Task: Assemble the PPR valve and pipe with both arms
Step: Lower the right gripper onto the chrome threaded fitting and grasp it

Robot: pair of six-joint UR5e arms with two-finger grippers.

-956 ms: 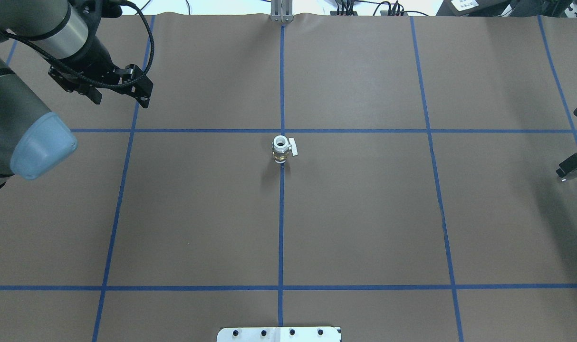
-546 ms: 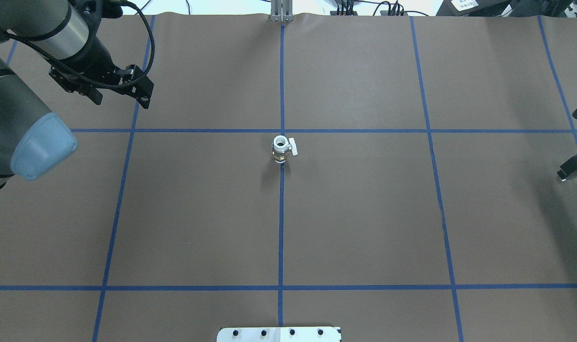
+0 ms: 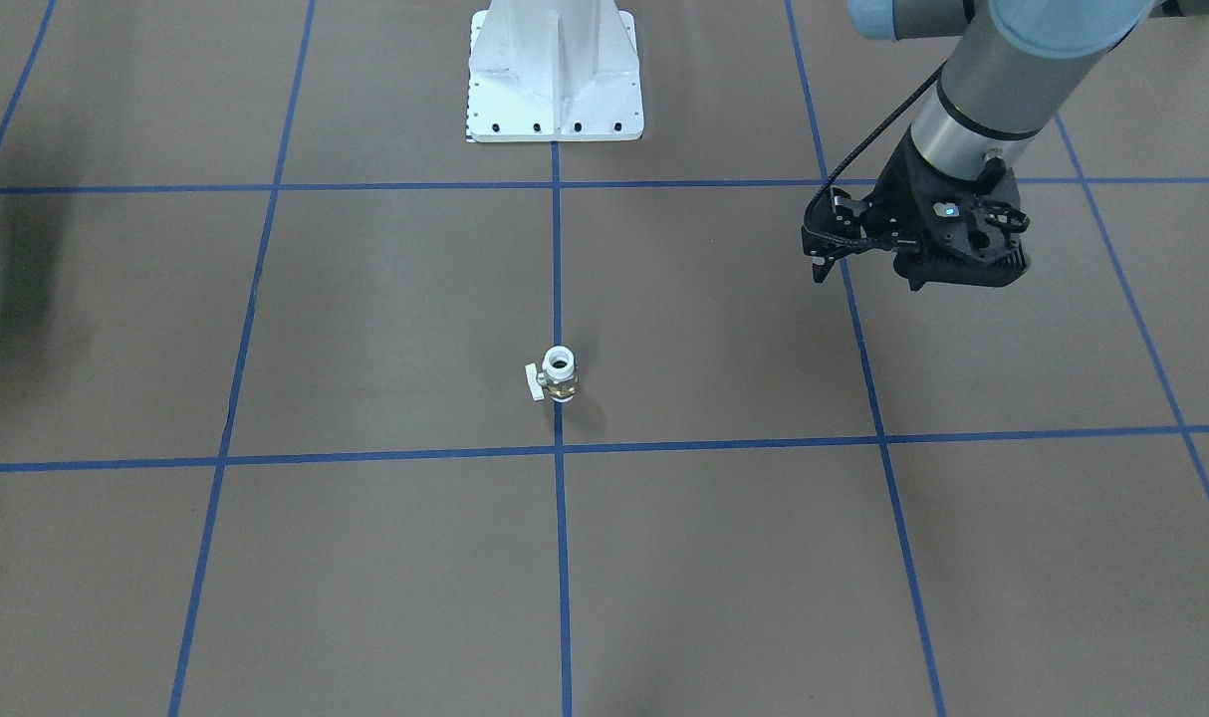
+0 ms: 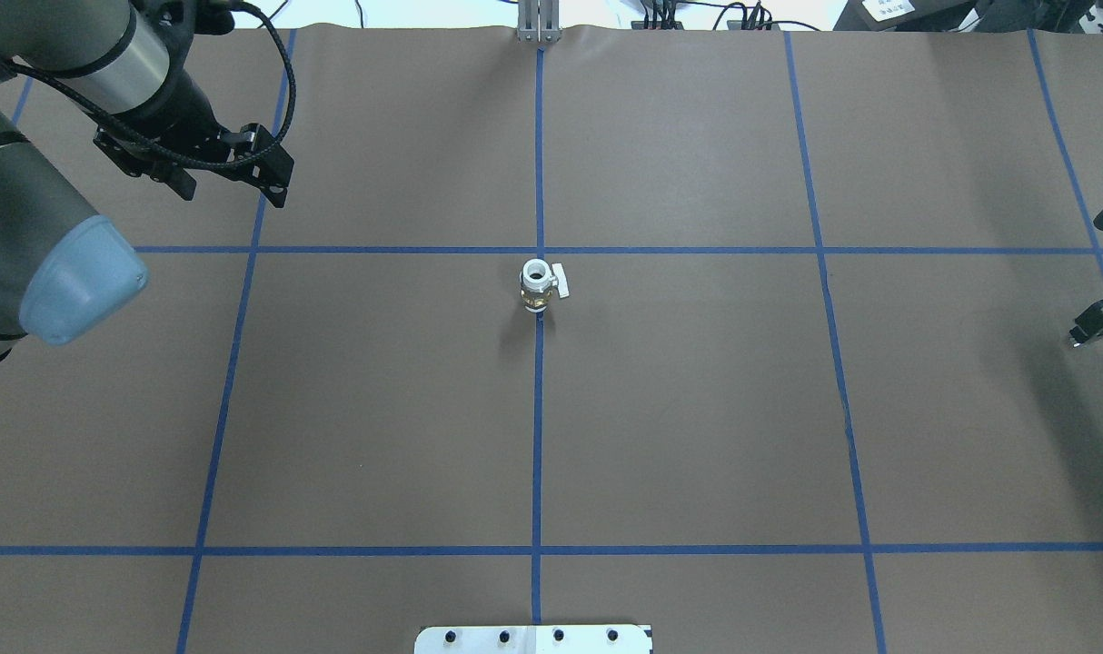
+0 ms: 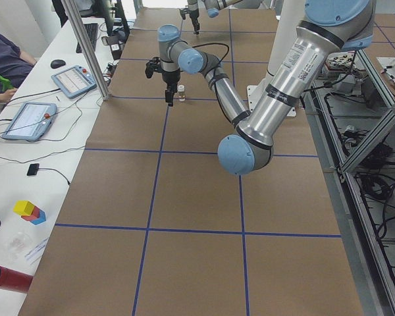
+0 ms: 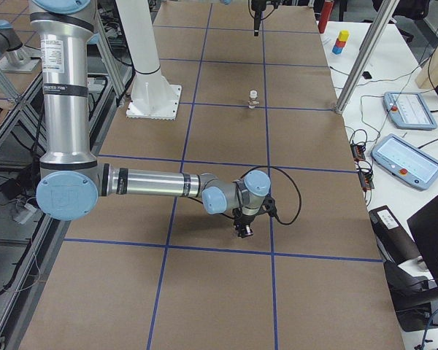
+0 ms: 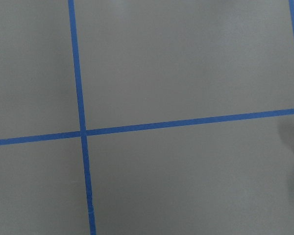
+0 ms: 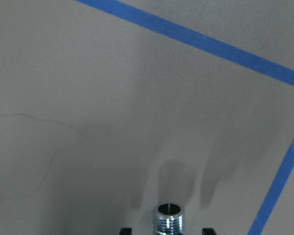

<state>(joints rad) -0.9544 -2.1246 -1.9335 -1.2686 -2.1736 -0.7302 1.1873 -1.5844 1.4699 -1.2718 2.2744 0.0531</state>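
The right gripper grabs the pipe by its chrome body [image 8: 169,229] next, to join the pipe with the PPR valve.
The PPR valve [image 4: 540,285] stands upright where the blue tape lines cross at mid-table, its white collar up and its handle tab to the side; it also shows in the front view [image 3: 558,374]. The pipe [image 8: 169,220], a chrome threaded stub, sits between my right gripper's fingertips [image 8: 207,230] with a gap on each side, close to the table. My right gripper [image 4: 1101,322] is low at the table's right edge and open. My left gripper [image 3: 918,269] hovers far from the valve; its fingers are visible in the overhead view.
The white pedestal base [image 3: 555,70] stands at the robot's side of the table. An aluminium post [image 4: 538,23] rises at the far edge. Tablets and cables [image 6: 405,157] lie on the operators' desk beyond it.
My right gripper has shifted very slightly toward the lower edge of the overhead view. The left arm and the valve have not moved.
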